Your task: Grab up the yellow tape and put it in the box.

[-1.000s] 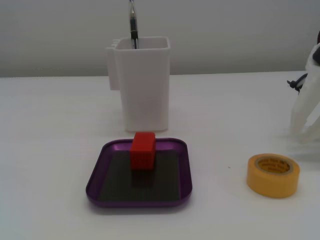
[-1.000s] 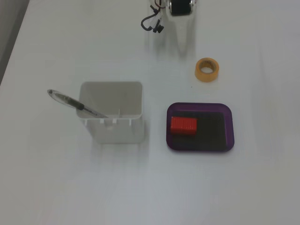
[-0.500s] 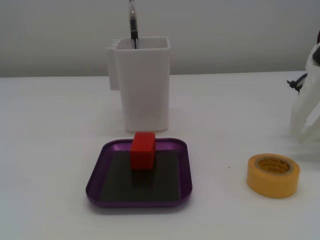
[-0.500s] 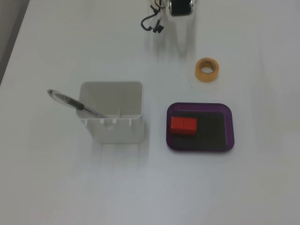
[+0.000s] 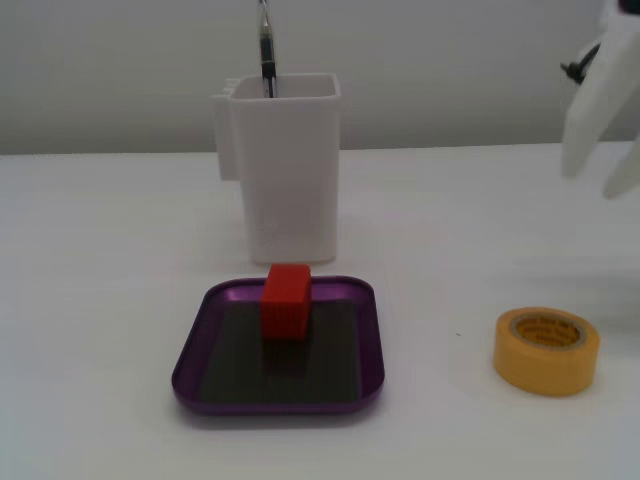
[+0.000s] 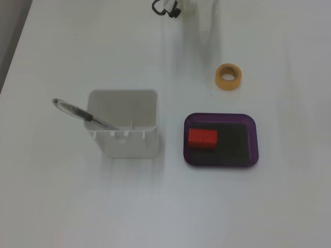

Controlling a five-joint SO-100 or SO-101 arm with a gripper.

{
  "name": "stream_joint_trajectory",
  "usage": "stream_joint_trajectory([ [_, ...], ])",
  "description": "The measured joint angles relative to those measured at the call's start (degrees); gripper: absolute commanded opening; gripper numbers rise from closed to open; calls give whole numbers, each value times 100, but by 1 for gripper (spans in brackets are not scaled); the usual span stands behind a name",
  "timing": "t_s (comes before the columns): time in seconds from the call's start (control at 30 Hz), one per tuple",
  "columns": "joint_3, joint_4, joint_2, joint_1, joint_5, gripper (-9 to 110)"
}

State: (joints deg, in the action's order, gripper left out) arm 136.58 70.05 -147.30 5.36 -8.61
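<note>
I will put the yellow tape in the box, so next I will grab the tape with my gripper by one side of its ring.
The yellow tape lies flat on the white table at the right, hollow core up. In the other fixed view the yellow tape sits just above the box. The box is a shallow purple tray with a dark floor, and a red cube stands in its far part. The box also shows from above with the red cube at its left. My white gripper hangs at the upper right, above and behind the tape, fingers slightly open and empty.
A tall white container with a pen in it stands behind the box; from above, the white container is left of the box. A black cable loop shows at the top edge.
</note>
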Motion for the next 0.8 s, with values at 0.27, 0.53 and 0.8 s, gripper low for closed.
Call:
stream_joint_trajectory([
  [0.27,-1125,352,2733,1134,0,22],
  [0.53,-1503,299,2988,1327,0,23],
  [0.8,-1687,97,3006,1354,-44,23],
])
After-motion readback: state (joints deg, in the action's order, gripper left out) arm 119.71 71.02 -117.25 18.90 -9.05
